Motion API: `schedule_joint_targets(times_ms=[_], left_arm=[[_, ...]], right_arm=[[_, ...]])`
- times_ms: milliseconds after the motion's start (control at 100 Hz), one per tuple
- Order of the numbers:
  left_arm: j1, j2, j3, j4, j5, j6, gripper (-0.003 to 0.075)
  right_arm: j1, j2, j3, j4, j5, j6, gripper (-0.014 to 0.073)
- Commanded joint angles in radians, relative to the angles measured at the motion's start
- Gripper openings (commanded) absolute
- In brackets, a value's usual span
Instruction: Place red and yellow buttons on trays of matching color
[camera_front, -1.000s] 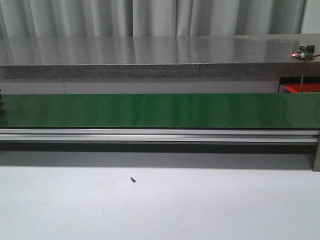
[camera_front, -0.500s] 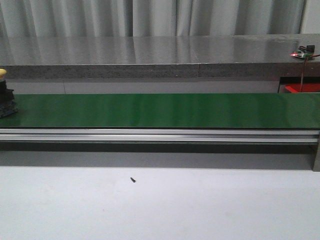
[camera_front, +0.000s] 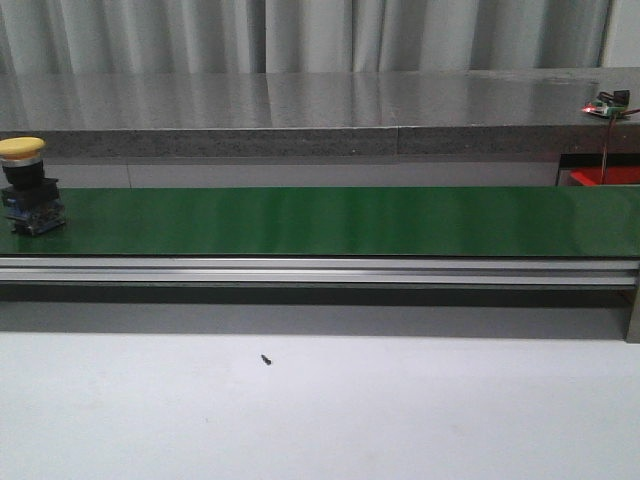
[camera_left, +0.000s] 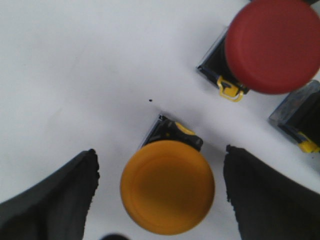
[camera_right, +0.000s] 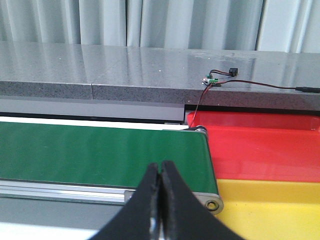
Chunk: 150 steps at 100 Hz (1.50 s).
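My left gripper's fingers reach down on either side of the yellow dome above its dark base, so my left gripper closes on the dome next.
A yellow button (camera_front: 22, 148) on a black base stands at the far left end of the green belt (camera_front: 330, 220). In the left wrist view, another yellow button (camera_left: 167, 187) stands on a white surface between the fingers of my open left gripper (camera_left: 160, 165); neither finger touches it. A red button (camera_left: 272, 45) stands beyond it. My right gripper (camera_right: 161, 167) is shut and empty, in front of the belt's right end (camera_right: 100, 152). A red tray (camera_right: 260, 145) and a yellow tray (camera_right: 270, 205) lie beside that end. No gripper shows in the front view.
A grey stone ledge (camera_front: 300, 110) runs behind the belt. A small circuit board with a wire (camera_right: 215, 77) sits on it near the red tray. A third button base (camera_left: 300, 117) stands by the red button. A small dark screw (camera_front: 266, 359) lies on the white table.
A yellow button has come into the front view at the belt's left end and moved to the right. Nothing else in that view has moved.
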Motion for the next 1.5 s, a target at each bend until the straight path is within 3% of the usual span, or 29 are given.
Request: schedule_joint_targets(times_ms=[0, 70, 270, 390, 700, 900, 1170, 1490], left_arm=[[0.002, -0.042, -0.025, -0.001, -0.037, 0.0, 0.0512], [0.002, -0.042, -0.03, -0.001, -0.037, 0.0, 0.0487], [0.002, -0.042, -0.03, 0.0, -0.041, 0.0, 0.0227], [0.002, -0.049, -0.03, 0.018, -0.039, 0.0, 0.0145], [-0.01, -0.259, -0.03, 0.022, 0.045, 0.0, 0.0142], [-0.102, -0.366, -0.058, 0.01, 0.086, 0.0, 0.0141], [-0.277, -0.315, -0.187, -0.005, 0.127, 0.0, 0.0141], [-0.36, -0.193, -0.209, -0.027, 0.092, 0.0, 0.0138]], right_arm=[[-0.005, -0.018, -0.018, -0.013, -0.079, -0.002, -0.0068], [-0.005, -0.018, -0.018, -0.013, -0.079, -0.002, -0.0068], [-0.005, -0.018, -0.018, -0.013, -0.079, -0.002, -0.0068], [-0.005, -0.018, -0.018, -0.013, -0.079, -0.002, -0.0068], [-0.005, -0.018, -0.018, -0.013, -0.079, -0.002, -0.0068], [-0.005, -0.018, -0.018, -0.013, -0.079, -0.002, -0.0068], [-0.005, -0.018, -0.018, -0.013, -0.079, -0.002, -0.0068], [-0.005, -0.018, -0.018, -0.013, -0.079, -0.002, -0.0068]])
